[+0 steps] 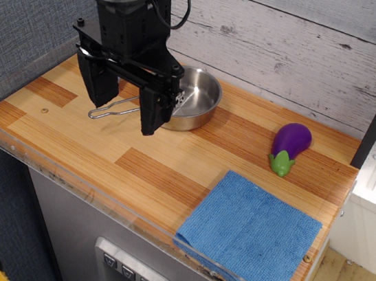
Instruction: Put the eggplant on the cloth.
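Note:
My gripper grabs the eggplant by its rounded purple body (293, 139) next, to lay it on the blue cloth (248, 233).
The purple toy eggplant (290, 145) with a light green stem cap lies on the wooden table top at the right, just behind the cloth. The blue terry cloth (248, 233) lies flat at the front right corner, with nothing on it. My gripper (124, 106) hangs over the left part of the table, far to the left of the eggplant. Its two black fingers (152, 111) are spread apart and hold nothing.
A steel pan (195, 100) with a wire handle (112, 111) sits right behind the gripper. A clear plastic rim (97, 194) runs along the table's front and left edges. A grey plank wall (290, 50) stands behind.

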Robot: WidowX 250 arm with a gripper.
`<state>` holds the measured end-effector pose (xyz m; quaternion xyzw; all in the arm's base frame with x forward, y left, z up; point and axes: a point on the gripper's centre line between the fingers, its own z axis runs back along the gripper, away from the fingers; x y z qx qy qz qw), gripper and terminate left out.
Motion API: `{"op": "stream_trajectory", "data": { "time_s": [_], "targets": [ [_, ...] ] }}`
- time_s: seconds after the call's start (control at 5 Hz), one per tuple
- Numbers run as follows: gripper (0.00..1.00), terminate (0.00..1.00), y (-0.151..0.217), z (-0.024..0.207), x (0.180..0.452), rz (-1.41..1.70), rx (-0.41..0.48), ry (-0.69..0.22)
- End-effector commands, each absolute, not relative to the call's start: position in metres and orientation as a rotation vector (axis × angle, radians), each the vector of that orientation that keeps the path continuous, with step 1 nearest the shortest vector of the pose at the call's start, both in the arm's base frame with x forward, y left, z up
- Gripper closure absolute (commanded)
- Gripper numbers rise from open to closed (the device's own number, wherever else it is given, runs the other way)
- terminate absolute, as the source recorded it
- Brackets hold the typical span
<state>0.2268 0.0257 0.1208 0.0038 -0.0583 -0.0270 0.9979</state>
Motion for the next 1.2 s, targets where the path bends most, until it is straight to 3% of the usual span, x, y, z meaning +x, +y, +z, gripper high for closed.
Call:
{"op": "stream_trajectory", "data": {
  "time_s": [0.0,0.2,0.6,1.0],
  "targets": [
    [0.0,0.0,0.026,0.121,0.227,-0.054,0.008,-0.117],
    [0.0,0.0,0.017,0.107,0.238,-0.05,-0.064,-0.17],
    [0.0,0.0,-0.007,0.098,0.277,-0.027,-0.119,-0.255],
    [0.0,0.0,-0.042,0.073,0.331,0.039,-0.056,-0.317]
  ]
}}
